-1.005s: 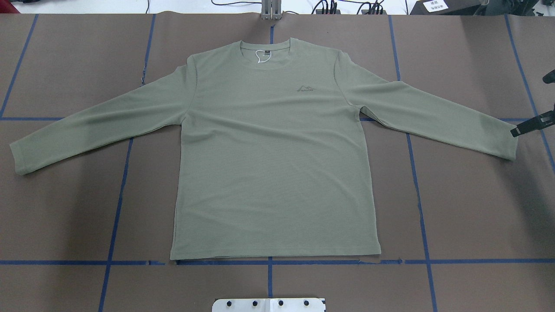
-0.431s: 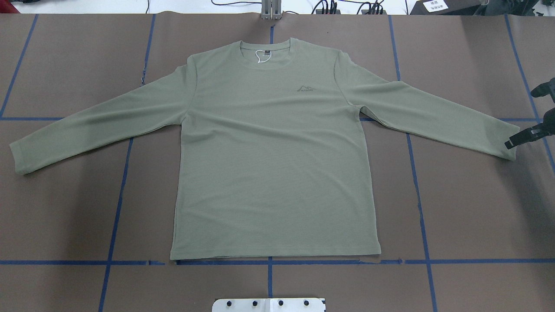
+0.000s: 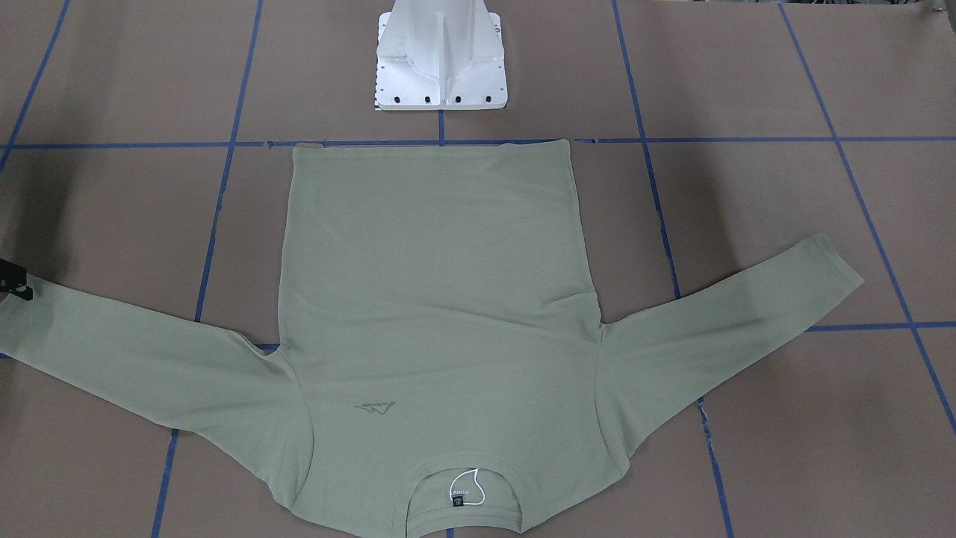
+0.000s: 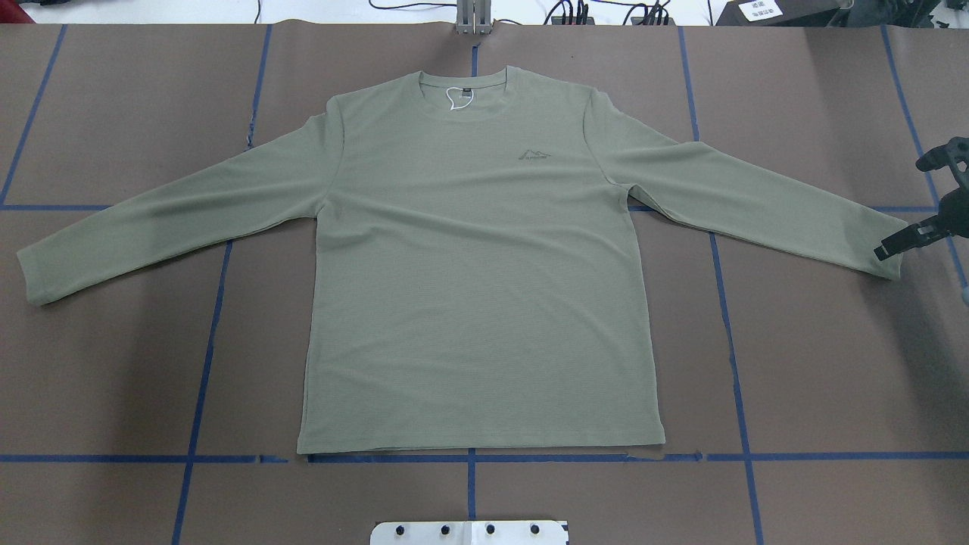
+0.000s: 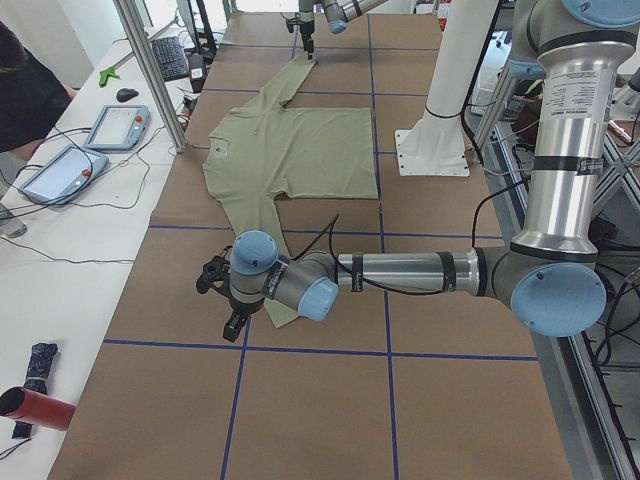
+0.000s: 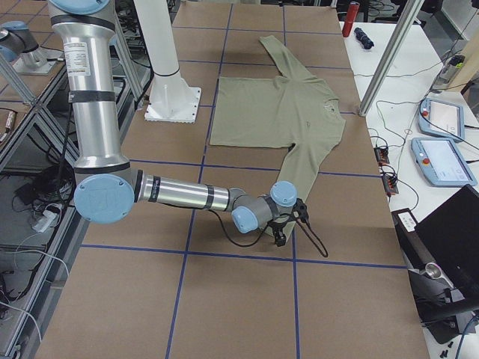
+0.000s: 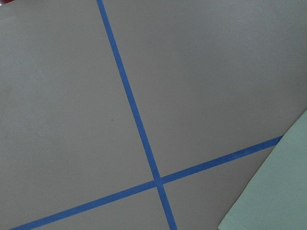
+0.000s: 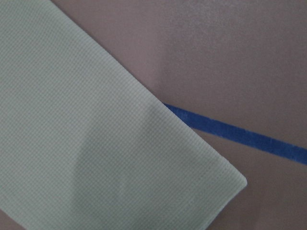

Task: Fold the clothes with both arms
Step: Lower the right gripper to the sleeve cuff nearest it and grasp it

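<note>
My right gripper should close on the cuff now. Its fingers reach down onto the sleeve cuff's fabric (image 3: 19,309) (image 8: 196,191), so they would hold it.
The sage-green long-sleeve shirt (image 4: 469,288) lies flat and face up on the brown table, sleeves spread, neckline at the far side. It also shows in the front view (image 3: 433,299). My right gripper (image 4: 901,207) is down at the right sleeve's cuff (image 4: 882,235) with its jaws apart, holding nothing; the right wrist view shows that cuff's corner (image 8: 96,143) close below. My left gripper (image 5: 222,300) is outside the overhead view, just beyond the left sleeve's cuff (image 5: 282,312). I cannot tell whether it is open. The left wrist view shows only a cuff corner (image 7: 273,191).
The white pedestal base (image 4: 469,532) stands at the near edge behind the hem. Blue tape lines (image 4: 204,341) grid the table. Two teach pendants (image 5: 118,125), cables and a red cylinder (image 5: 35,408) lie on the white side table. A metal post (image 5: 150,70) stands there.
My right gripper has come down to the surface at the right cuff. The shirt has not moved.
</note>
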{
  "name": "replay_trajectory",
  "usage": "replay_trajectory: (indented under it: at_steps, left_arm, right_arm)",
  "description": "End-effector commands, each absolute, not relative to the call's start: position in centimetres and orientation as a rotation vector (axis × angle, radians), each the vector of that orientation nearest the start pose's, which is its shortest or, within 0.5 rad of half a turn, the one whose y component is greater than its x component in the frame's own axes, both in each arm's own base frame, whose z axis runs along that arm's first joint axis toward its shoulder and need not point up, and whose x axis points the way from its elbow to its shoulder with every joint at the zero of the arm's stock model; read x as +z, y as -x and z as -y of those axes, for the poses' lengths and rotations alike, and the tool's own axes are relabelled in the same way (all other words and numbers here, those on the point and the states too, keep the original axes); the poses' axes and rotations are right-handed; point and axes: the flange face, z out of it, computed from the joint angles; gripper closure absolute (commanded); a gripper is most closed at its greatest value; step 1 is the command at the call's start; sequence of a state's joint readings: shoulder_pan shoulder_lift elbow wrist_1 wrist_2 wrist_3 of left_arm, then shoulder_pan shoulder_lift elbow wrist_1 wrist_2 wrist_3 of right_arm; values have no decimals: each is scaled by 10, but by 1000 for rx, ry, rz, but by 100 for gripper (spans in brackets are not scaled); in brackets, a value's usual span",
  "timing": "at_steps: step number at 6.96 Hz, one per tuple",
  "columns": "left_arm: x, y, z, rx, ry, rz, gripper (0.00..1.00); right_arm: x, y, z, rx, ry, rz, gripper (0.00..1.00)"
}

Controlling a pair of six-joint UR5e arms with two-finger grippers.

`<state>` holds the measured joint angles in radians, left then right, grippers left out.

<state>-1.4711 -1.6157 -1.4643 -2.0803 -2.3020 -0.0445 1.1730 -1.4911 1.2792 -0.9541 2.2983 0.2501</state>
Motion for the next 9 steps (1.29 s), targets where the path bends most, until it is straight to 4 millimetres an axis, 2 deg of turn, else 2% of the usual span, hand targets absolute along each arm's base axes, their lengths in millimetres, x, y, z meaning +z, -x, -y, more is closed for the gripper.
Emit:
replay_trajectory:
  at_steps: [1,4,5,6,7,9]
  left_arm:
    - [636,14,536,215,-374,-749,0]
    - [632,13,537,218,-385,-749,0]
    - [632,13,536,219,-384,-749,0]
    - [632,13,536,219,-384,-749,0]
    - [632,13,536,218,-383,-749,0]
    - [633,13,536,218,-383,-749,0]
  right_arm:
    - [696,150,525,-293,-144,799,1]
    - [708,146,517,-290,-127,794,1]
    - [708,146,517,-289,-126,794,17]
    - [707,146,517,-291,-128,796,51]
    - [706,146,518,-293,-131,797,70]
    - [697,145,520,-299,-145,810,88]
